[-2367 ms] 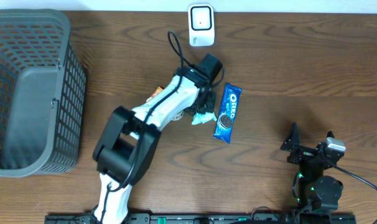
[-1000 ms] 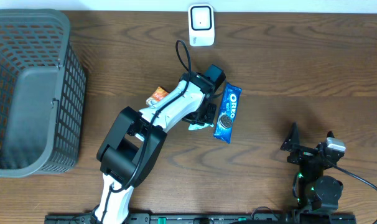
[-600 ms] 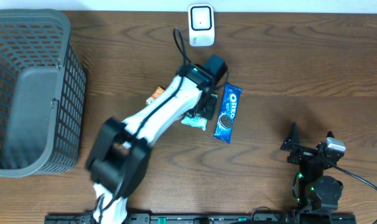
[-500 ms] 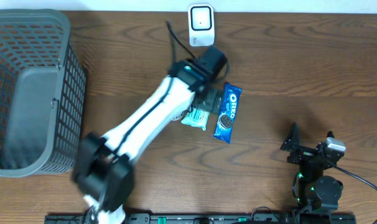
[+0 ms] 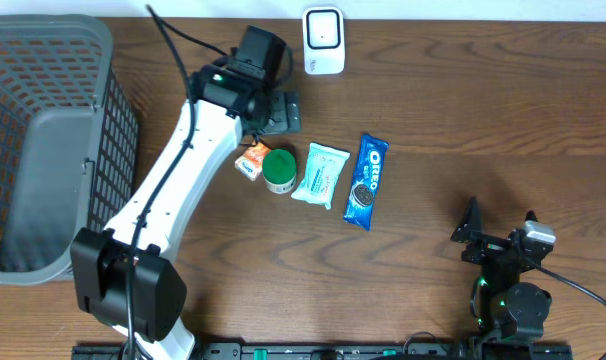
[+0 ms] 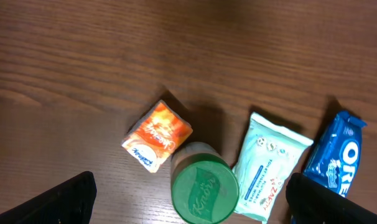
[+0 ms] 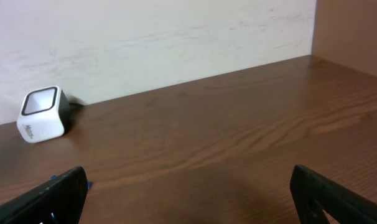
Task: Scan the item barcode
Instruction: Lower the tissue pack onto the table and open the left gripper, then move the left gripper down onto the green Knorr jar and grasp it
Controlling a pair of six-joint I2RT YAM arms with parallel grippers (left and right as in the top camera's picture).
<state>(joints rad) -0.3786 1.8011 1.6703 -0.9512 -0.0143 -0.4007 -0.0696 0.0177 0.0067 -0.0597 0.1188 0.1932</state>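
Note:
Next, my left gripper takes hold of the green-lidded jar by opposite sides of its body, which leaves the part of the label between the fingers uncovered.
Four items lie in a row mid-table: an orange packet, a green-lidded jar, a pale green tissue pack and a blue Oreo pack. The white scanner stands at the far edge. My left gripper hangs open above the table, just beyond the row, holding nothing. The jar's lid shows between its fingers in the wrist view. My right gripper rests open at the near right, empty. No barcode shows.
A large grey mesh basket fills the left end of the table. A black cable runs along the left arm, left of the scanner. Bare wood lies between the item row and the right gripper.
The left gripper opened, let go of the pale green tissue pack beside the Oreo pack, then rose and swung back to the far left. The right arm stayed still.

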